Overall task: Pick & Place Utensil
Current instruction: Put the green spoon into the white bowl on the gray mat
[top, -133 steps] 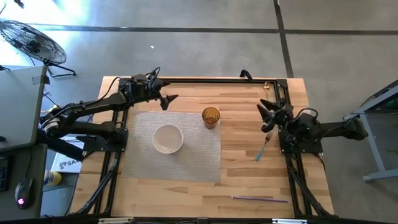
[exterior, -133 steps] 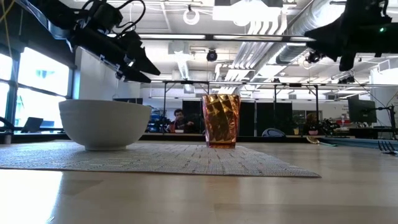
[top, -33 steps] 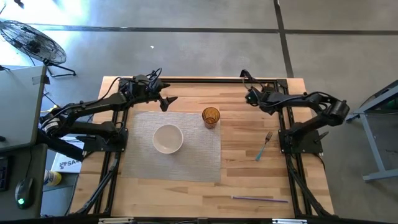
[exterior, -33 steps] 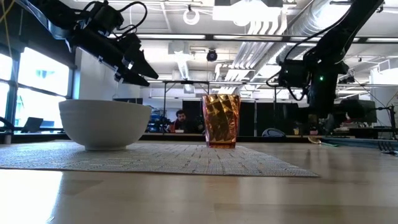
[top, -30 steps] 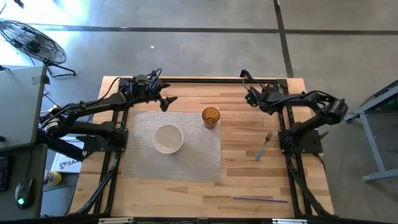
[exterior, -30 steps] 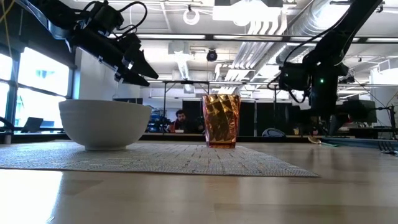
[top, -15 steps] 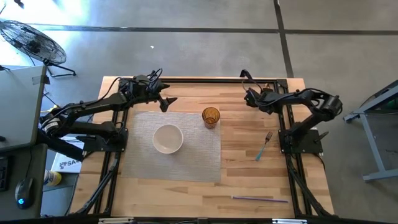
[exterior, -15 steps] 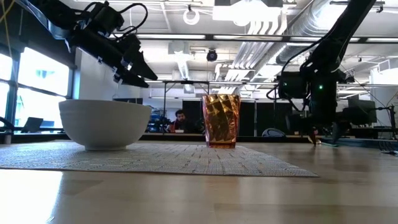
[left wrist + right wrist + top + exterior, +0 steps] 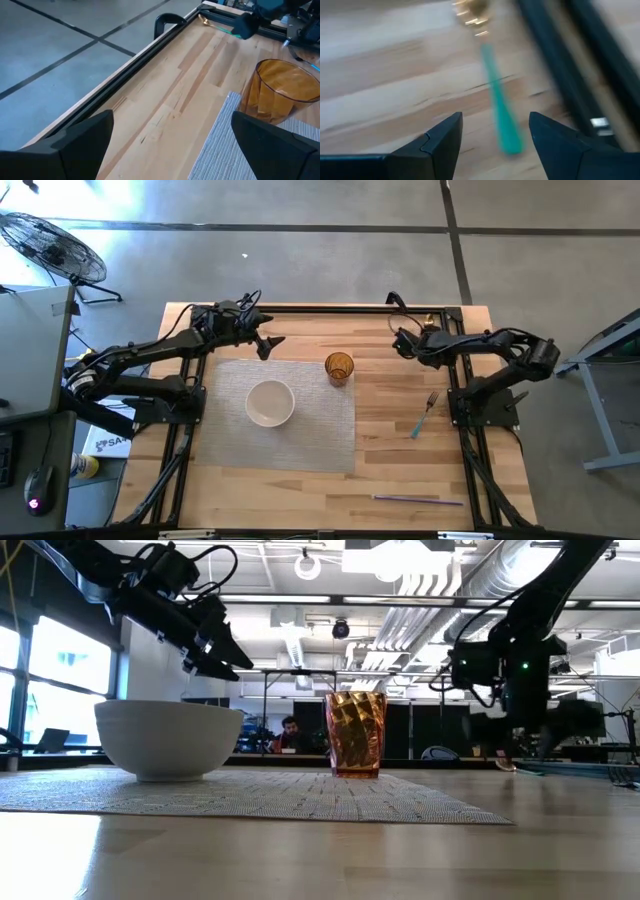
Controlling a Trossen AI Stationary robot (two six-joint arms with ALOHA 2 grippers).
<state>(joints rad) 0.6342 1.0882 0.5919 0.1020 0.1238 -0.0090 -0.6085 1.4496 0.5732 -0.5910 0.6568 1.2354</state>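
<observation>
The right gripper grabs the teal handle [image 9: 496, 102] next, which leaves the spoon's gold bowl [image 9: 471, 9] free for placing.
A spoon with a gold bowl and teal handle [image 9: 496, 102] lies flat on the wood by the table's far rail; the left wrist view also shows this spoon [image 9: 215, 25]. My right gripper [image 9: 492, 145] is open and hovers low over it, its fingers standing on either side of the handle's free end [image 9: 509, 142]. In the high view my right gripper [image 9: 400, 343] sits right of the amber cup [image 9: 339, 367]. A teal-handled fork [image 9: 425, 413] and a purple utensil [image 9: 418, 499] lie on the table. My left gripper [image 9: 265, 342] waits open above the far left of the placemat.
A white bowl [image 9: 269, 402] and the amber cup [image 9: 355, 733] stand on a grey placemat [image 9: 320, 435]. A black rail [image 9: 130, 65] runs along the table's far edge, close behind the spoon. Bare wood lies between the placemat and the fork.
My right gripper has stayed near the far edge, right of the cup, dipping toward the table and shifting slightly away from the far rail. Its fingers have opened wider. Cup, bowl and fork have not moved.
</observation>
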